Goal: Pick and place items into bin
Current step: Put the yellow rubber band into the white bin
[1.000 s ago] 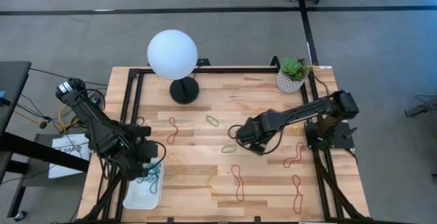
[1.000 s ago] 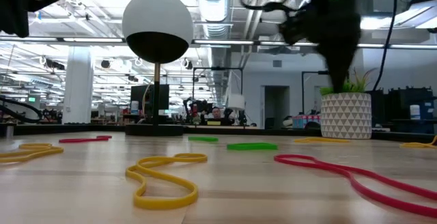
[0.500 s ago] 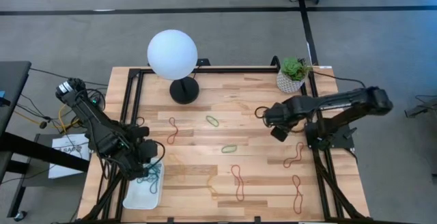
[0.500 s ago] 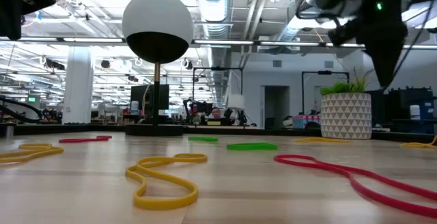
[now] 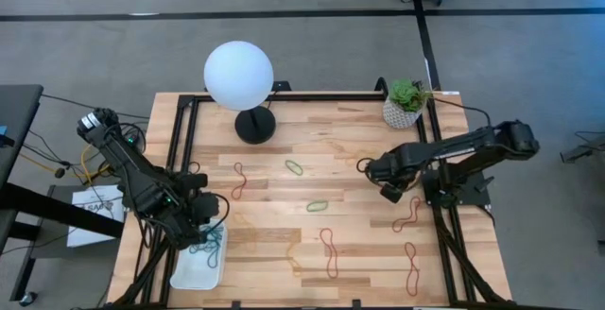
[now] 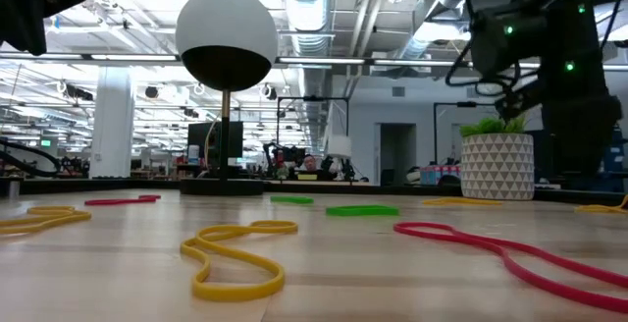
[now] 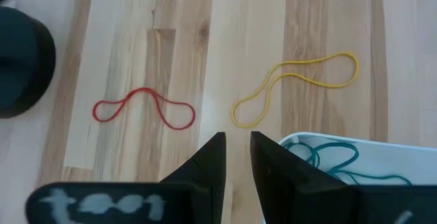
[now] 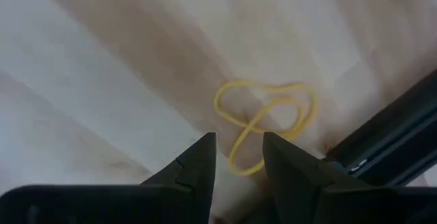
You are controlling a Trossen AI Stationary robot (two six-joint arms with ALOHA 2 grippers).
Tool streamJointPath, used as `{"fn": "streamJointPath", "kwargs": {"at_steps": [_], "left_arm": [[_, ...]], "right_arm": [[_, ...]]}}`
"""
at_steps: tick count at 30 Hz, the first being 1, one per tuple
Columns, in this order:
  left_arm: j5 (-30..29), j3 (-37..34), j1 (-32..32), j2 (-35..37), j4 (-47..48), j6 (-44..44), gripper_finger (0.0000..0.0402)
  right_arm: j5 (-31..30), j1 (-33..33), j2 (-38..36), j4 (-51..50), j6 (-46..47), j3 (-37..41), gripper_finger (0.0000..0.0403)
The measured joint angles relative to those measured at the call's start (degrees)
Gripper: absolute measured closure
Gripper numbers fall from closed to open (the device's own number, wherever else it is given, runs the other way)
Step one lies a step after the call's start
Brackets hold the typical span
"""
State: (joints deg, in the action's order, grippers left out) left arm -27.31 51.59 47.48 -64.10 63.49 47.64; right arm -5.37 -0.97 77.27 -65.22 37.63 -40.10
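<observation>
My right gripper needs to grab the yellow band by its looped end next. Then the yellow band can go into the white bin.
Several thin rubber bands lie flat on the wooden table: red, green, green, red. The white bin sits at the near left corner with teal bands inside. My left gripper hovers by the bin's far edge, open, with nothing between its fingers; a red band and a yellow band lie beyond it. My right gripper is open, close above the table near its right edge. It points down at a yellow band beside the black frame rail.
A white globe lamp on a black base stands at the far middle, and a potted plant at the far right corner. Black frame rails run along the table's sides. More bands lie near the right.
My right gripper has swung from the table's middle, near the green band, toward the right edge and come down lower, still open. My left gripper has stayed over the bin's edge.
</observation>
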Motion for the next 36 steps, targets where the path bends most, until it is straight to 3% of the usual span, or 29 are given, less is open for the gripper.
{"fn": "streamJointPath", "kwargs": {"at_steps": [14,24,36], "left_arm": [[-0.31,0.00,0.01,-0.01,0.02,0.00,0.0343],[-0.37,0.00,0.00,-0.02,0.02,0.52,0.0343],[-0.36,-0.02,0.01,-0.01,0.00,0.98,0.0343]], "right_arm": [[1.09,0.04,9.99,4.37,-3.34,0.27,0.0287],[3.40,3.76,14.48,7.26,-8.45,-0.04,0.0289],[5.63,8.06,16.74,7.68,-15.44,-0.32,0.0373]]}}
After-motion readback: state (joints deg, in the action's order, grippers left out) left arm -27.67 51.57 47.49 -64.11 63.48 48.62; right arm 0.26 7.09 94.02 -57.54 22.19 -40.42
